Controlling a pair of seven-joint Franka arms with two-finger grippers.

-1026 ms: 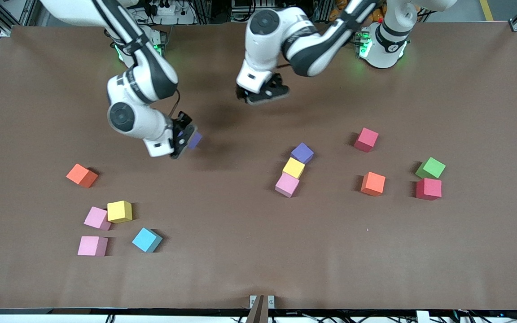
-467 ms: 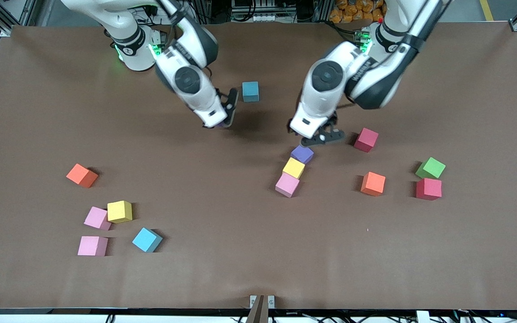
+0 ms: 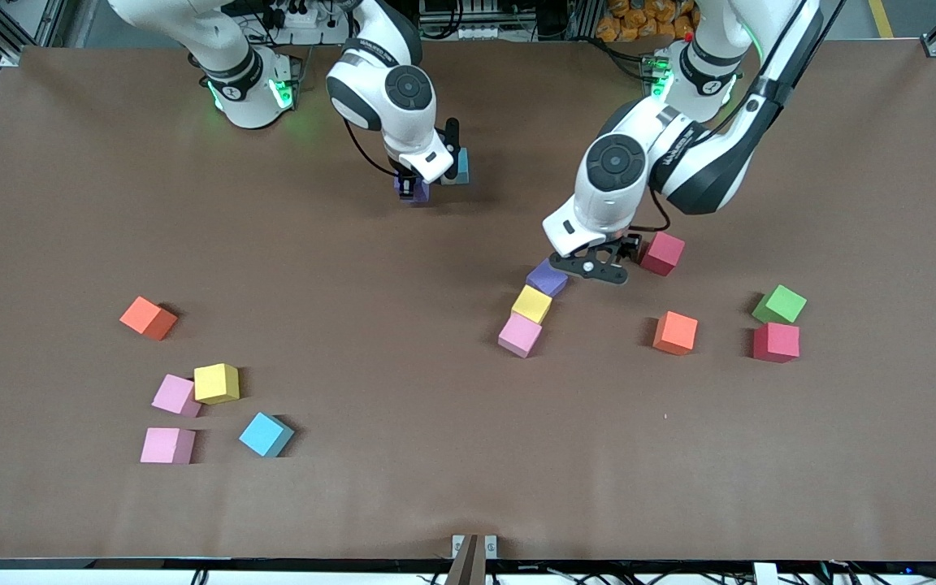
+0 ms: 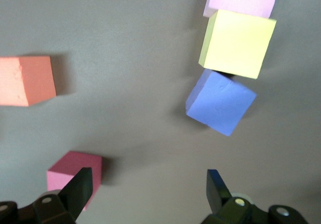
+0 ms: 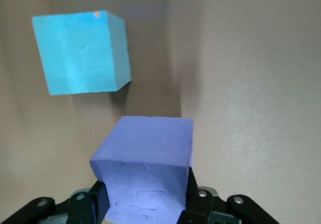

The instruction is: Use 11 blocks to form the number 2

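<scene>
The left gripper takes the second purple block by its two open sides next, as the yellow block [image 3: 532,304] sits tight against one side of that purple block.
My right gripper [image 3: 413,188] is shut on a purple block [image 3: 412,192], low over the table beside a cyan-blue block [image 3: 457,166]. In the right wrist view the purple block [image 5: 145,169] sits between the fingers, close to the cyan-blue block [image 5: 80,50]. My left gripper [image 3: 598,266] is open and empty, low between a rose-red block [image 3: 663,253] and a second purple block [image 3: 547,278]. That purple block heads a slanted line with a yellow block [image 3: 532,304] and a pink block [image 3: 520,335]. The left wrist view shows purple [image 4: 220,101], yellow [image 4: 238,43], rose-red [image 4: 75,176] and orange [image 4: 25,81] blocks.
Toward the right arm's end lie an orange block [image 3: 149,317], a yellow block [image 3: 216,383], two pink blocks [image 3: 175,395] [image 3: 167,445] and a cyan-blue block [image 3: 266,434]. Toward the left arm's end lie an orange block [image 3: 675,332], a green cube [image 3: 779,304] and a deep red cube [image 3: 776,342].
My right gripper carried the purple block toward the robots' bases, to beside the cyan-blue block. My left gripper left that block's spot and came down between the purple and rose-red blocks.
</scene>
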